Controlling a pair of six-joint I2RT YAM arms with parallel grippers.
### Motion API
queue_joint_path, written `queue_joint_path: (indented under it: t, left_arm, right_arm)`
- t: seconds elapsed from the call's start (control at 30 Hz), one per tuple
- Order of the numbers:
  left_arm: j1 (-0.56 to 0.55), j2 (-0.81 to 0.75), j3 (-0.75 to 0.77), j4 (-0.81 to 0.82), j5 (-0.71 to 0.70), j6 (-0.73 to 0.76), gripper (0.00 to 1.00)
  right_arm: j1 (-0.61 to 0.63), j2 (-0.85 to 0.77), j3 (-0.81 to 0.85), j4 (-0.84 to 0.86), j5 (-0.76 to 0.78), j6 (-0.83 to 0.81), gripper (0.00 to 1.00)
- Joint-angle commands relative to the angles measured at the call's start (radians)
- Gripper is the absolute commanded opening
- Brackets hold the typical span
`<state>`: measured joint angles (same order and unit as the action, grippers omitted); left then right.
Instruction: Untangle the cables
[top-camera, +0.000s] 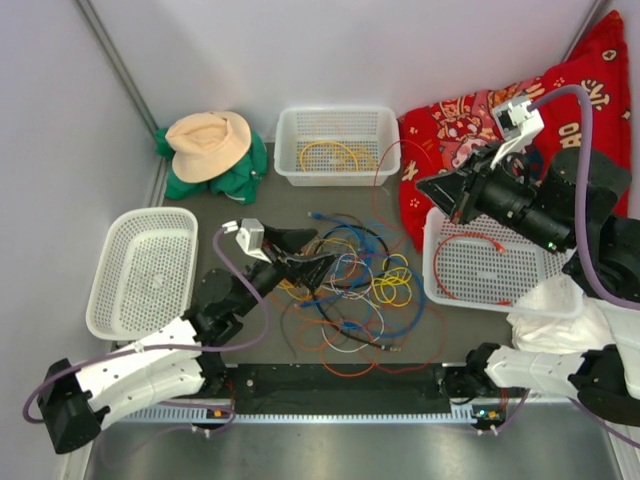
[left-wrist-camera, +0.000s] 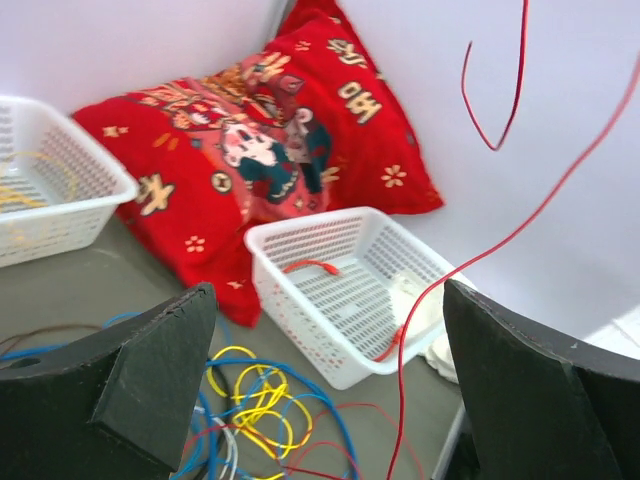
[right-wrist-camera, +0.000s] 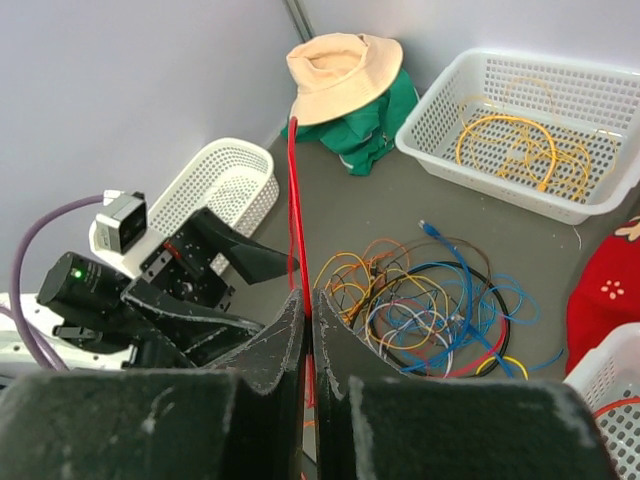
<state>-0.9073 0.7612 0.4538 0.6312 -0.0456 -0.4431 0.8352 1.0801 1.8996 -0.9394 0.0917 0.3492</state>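
Note:
My left gripper is stopping short of the thin red cable with its fingers, so it would miss the cable if it closed now. It needs to move about 6 cm down and about 6 cm to the right before it closes on it.
The cables (top-camera: 350, 290) lie as a tangle of yellow, orange, blue, white, black and red cords on the grey table; the tangle also shows in the right wrist view (right-wrist-camera: 430, 300). My right gripper (top-camera: 432, 190) is raised above the right basket and shut on a thin red cable (right-wrist-camera: 293, 190), which hangs in a slack loop from its jaws (right-wrist-camera: 307, 305). My left gripper (top-camera: 300, 254) is open and empty at the tangle's left edge. In the left wrist view the red cable (left-wrist-camera: 400, 390) hangs beyond the spread fingers of the left gripper (left-wrist-camera: 328, 300), touching neither.
A white basket (top-camera: 337, 170) at the back holds yellow cables. The right basket (top-camera: 490, 290) holds an orange-red cable. An empty basket (top-camera: 145, 270) stands at left. A tan hat (top-camera: 208, 140) on green cloth, a red pillow (top-camera: 470, 120) and white cloth (top-camera: 560, 310) lie around.

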Motion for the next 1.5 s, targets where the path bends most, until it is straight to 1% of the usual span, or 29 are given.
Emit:
queue_joint_path:
  t: [0.0,0.03,0.13,0.23,0.3,0.4,0.43,0.47,0.5,0.53,0.57,0.6,0.63,0.67,0.7,0.73,0.77,0.8,0.83,0.87,0.9,0.93,0.97,1.13,1.23,1.3,1.37,1.43,1.47]
  left_arm:
    - [-0.001,0.078,0.04,0.108,0.151,-0.043,0.99]
    - [-0.001,0.095,0.04,0.119,0.185,-0.051,0.99]
    - [-0.002,0.174,0.04,0.147,0.228,-0.075,0.99]
    - [-0.004,0.223,0.033,0.185,0.257,-0.092,0.95]
    - [-0.005,0.245,0.037,0.206,0.302,-0.112,0.93]
    - [-0.008,0.277,0.052,0.216,0.368,-0.129,0.85]
    - [-0.008,0.289,0.057,0.211,0.377,-0.129,0.67]
    - [-0.01,0.294,0.069,0.193,0.375,-0.126,0.55]
    - [-0.01,0.296,0.078,0.17,0.363,-0.117,0.4]
    - [-0.01,0.291,0.091,0.086,0.346,-0.105,0.26]
    - [-0.008,0.285,0.121,0.041,0.327,-0.076,0.0]
    - [-0.008,0.276,0.143,-0.009,0.267,-0.066,0.0]
    - [-0.008,0.256,0.164,-0.112,0.229,-0.056,0.0]
    - [-0.008,0.247,0.218,-0.155,0.189,-0.052,0.0]
    - [-0.008,0.239,0.255,-0.218,0.085,-0.062,0.0]
    - [-0.007,0.236,0.299,-0.281,0.055,-0.068,0.0]
    - [-0.007,0.24,0.412,-0.404,0.006,-0.062,0.0]
    - [-0.007,0.251,0.475,-0.46,-0.014,-0.056,0.0]
    - [-0.007,0.28,0.54,-0.508,-0.022,-0.049,0.0]
    - [-0.007,0.297,0.653,-0.587,-0.023,-0.043,0.0]
    - [-0.007,0.312,0.705,-0.617,-0.022,-0.045,0.0]
    - [-0.007,0.341,0.791,-0.626,-0.014,-0.049,0.0]
    - [-0.007,0.355,0.828,-0.678,-0.011,-0.057,0.0]
    - [-0.007,0.437,1.032,-0.748,0.001,-0.086,0.0]
    - [-0.007,0.481,1.114,-0.789,0.023,-0.108,0.0]
    - [-0.007,0.5,1.143,-0.795,0.033,-0.127,0.0]
    - [-0.007,0.524,1.18,-0.804,0.041,-0.152,0.0]
    - [-0.007,0.549,1.215,-0.808,0.087,-0.166,0.0]
    - [-0.007,0.553,1.224,-0.809,0.095,-0.175,0.0]
  right_arm:
    - [0.008,-0.005,0.007,0.027,-0.021,0.016,0.0]
    - [0.01,-0.005,0.01,0.028,-0.023,0.019,0.0]
    - [0.01,-0.002,0.016,0.025,-0.036,0.03,0.0]
    - [0.008,-0.002,0.035,0.018,-0.05,0.033,0.0]
    - [0.01,0.003,0.045,0.007,-0.046,0.033,0.0]
    - [0.01,0.006,0.059,0.001,-0.044,0.03,0.0]
    - [0.01,0.004,0.056,0.002,-0.043,0.03,0.0]
    - [0.01,0.0,0.053,0.002,-0.041,0.03,0.0]
    - [0.01,-0.003,0.049,0.002,-0.038,0.031,0.0]
    - [0.01,-0.006,0.03,0.01,-0.033,0.03,0.0]
    - [0.01,-0.023,0.018,0.014,-0.027,0.03,0.0]
    - [0.01,-0.038,0.001,0.019,-0.023,0.03,0.0]
    - [0.01,-0.052,-0.043,0.025,-0.001,0.027,0.0]
    - [0.01,-0.068,-0.069,0.037,0.009,0.027,0.0]
    - [0.01,-0.107,-0.101,0.043,0.023,0.025,0.05]
    - [0.01,-0.124,-0.164,0.048,0.042,0.022,0.14]
    - [0.01,-0.143,-0.198,0.054,0.043,0.02,0.4]
    - [0.008,-0.169,-0.229,0.054,0.048,0.02,0.52]
    - [0.01,-0.183,-0.284,0.051,0.057,0.027,0.6]
    - [0.008,-0.19,-0.309,0.053,0.056,0.033,0.69]
    - [0.01,-0.198,-0.351,0.059,0.054,0.04,0.71]
    - [0.01,-0.218,-0.372,0.068,0.049,0.048,0.73]
    - [0.01,-0.229,-0.39,0.079,0.046,0.053,0.74]
    - [0.01,-0.284,-0.49,0.186,-0.006,0.06,0.75]
    - [0.01,-0.286,-0.519,0.244,-0.061,0.059,0.75]
    - [0.01,-0.287,-0.542,0.286,-0.087,0.057,0.77]
    - [0.01,-0.286,-0.559,0.358,-0.089,0.048,0.82]
    - [0.01,-0.278,-0.57,0.395,-0.089,0.034,0.84]
    - [0.01,-0.272,-0.571,0.428,-0.116,0.031,0.86]
